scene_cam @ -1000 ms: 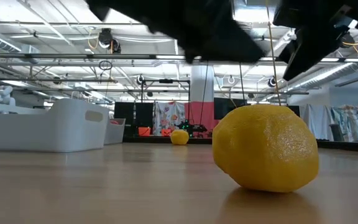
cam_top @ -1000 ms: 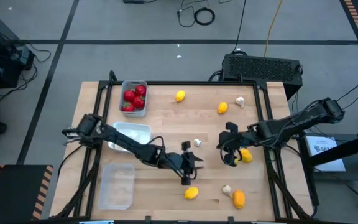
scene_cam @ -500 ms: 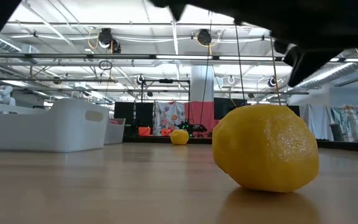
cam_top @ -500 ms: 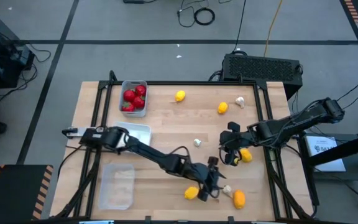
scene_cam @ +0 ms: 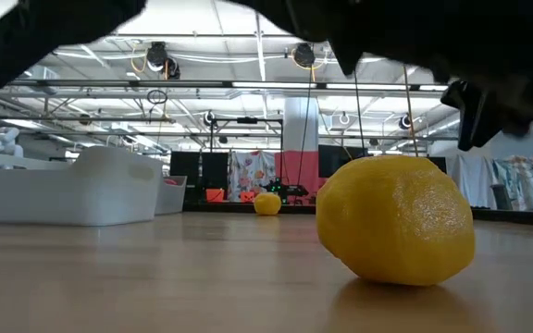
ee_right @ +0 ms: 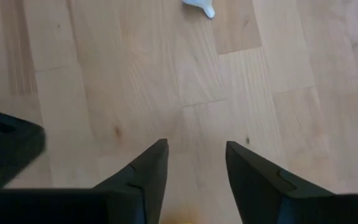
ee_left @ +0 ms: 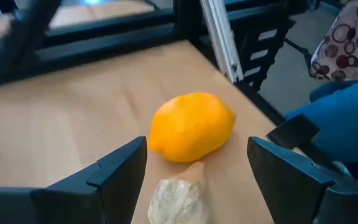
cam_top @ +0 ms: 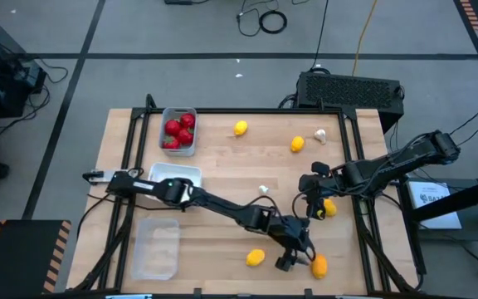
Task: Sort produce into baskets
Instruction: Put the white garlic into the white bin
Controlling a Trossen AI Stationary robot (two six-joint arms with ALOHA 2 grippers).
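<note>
The left gripper isn't ready to close on the garlic bulb (ee_left: 178, 199) yet and should go lower first: its fingers are above the bulb, short of the bulb's sides, so they would miss the bulb if they closed now.
My left gripper (cam_top: 293, 256) reaches far across to the near right of the table and is open. In the left wrist view its fingers (ee_left: 123, 168) stand on either side of a whitish garlic bulb (ee_left: 176, 199) lying on the table, with an orange lemon (ee_left: 191, 127) just beyond it. My right gripper (cam_top: 312, 203) is open and empty over bare wood, beside a yellow lemon (cam_top: 329, 208). The grey basket (cam_top: 179, 116) holds red fruits (cam_top: 178, 131). The white basket (cam_top: 177, 176) and the clear basket (cam_top: 156, 249) stand at the left.
Loose on the table are a yellow lemon (cam_top: 256, 258), a garlic bulb (cam_top: 263, 190), and at the far side two yellow lemons and a garlic bulb (cam_top: 320, 134). The orange lemon (cam_top: 319, 266) lies near the table's near edge.
My left gripper has swept from the table's middle toward the right and near edges, past the near yellow lemon, and now stands over the garlic bulb beside the orange lemon. No produce has moved.
</note>
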